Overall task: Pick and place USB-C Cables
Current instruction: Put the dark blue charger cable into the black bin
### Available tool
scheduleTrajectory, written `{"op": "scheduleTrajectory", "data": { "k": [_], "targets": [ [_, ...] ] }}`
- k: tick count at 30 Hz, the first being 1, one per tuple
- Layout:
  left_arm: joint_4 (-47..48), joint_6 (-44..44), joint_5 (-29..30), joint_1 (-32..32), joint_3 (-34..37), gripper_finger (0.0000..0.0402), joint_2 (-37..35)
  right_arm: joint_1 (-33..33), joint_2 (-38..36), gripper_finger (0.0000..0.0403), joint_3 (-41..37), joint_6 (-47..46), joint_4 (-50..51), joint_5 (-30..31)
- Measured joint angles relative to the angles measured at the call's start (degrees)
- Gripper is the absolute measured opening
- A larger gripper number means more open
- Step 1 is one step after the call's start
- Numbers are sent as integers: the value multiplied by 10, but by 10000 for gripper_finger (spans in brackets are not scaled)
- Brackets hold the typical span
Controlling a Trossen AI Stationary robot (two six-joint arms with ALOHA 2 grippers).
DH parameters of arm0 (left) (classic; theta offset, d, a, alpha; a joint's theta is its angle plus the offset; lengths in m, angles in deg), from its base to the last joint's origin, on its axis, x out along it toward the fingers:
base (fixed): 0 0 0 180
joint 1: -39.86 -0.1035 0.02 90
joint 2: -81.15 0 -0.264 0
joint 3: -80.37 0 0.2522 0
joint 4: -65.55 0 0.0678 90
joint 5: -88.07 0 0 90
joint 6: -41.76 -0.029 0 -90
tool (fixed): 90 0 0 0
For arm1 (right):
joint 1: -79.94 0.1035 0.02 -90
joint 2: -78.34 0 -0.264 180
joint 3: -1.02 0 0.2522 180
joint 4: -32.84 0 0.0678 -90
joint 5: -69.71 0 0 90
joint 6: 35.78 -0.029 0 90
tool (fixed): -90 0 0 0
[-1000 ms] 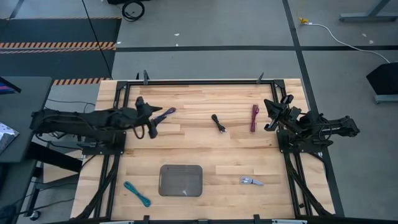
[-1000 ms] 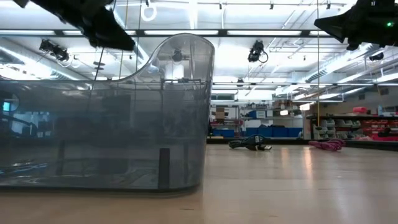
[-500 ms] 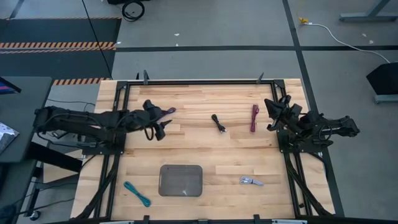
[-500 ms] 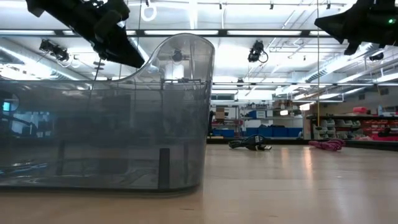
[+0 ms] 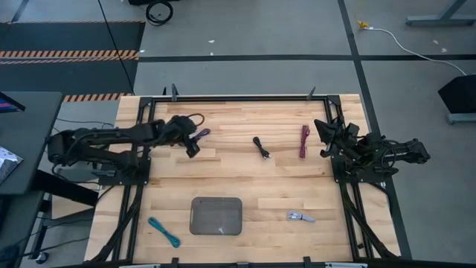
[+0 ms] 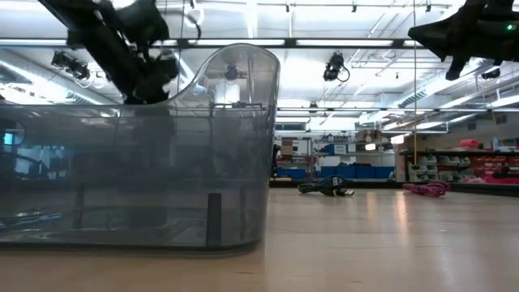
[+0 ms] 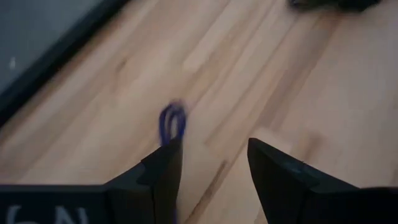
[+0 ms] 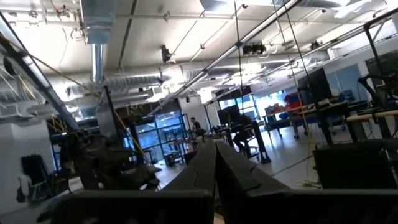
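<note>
My left gripper grabs the purple-blue cable (image 5: 201, 134) by its plug end next, to place it in the grey tray (image 5: 216, 216).
My left gripper (image 5: 192, 146) (image 7: 211, 149) is open and hangs just above the purple-blue cable (image 5: 201, 134) in the table's far left part. In the left wrist view the cable's loop (image 7: 172, 121) shows right beside one finger (image 7: 163, 168); no touch shows. The black cable (image 5: 260, 147) (image 6: 324, 187) lies flat at the far middle, the dark red one (image 5: 304, 141) (image 6: 427, 189) to its right. The teal cable (image 5: 163, 231) and the silver-grey one (image 5: 300, 217) lie near the front edge. My right gripper (image 5: 327, 138) (image 8: 216, 155) is shut, raised at the right edge beside the dark red cable.
A grey rounded tray (image 5: 216, 215) (image 6: 138, 162) stands at the near middle, between the teal and silver-grey cables. A dark frame runs along the table's edges (image 5: 238, 98). Bare wood lies between the tray and the far row of cables.
My left gripper has moved toward the far edge and the purple-blue cable, coming lower and tipping downward over it. The cables have stayed where they were.
</note>
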Motion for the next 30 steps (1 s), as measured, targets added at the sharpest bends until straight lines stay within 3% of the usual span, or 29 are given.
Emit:
{"op": "scheduleTrajectory", "data": {
  "k": [8,14,19,25,30],
  "targets": [
    [53,-13,-16,-84,0,234,73,0,0,15,0,0,30,0],
    [65,-28,-75,-106,0,269,116,0,0,15,0,-24,43,0],
    [69,-32,-56,-106,0,274,155,0,0,15,0,-28,58,0],
    [69,-34,-9,-105,-3,244,203,0,0,15,0,-31,79,-4],
    [71,-27,-36,-100,-5,164,206,0,0,15,0,-45,102,-5]
  ]
}}
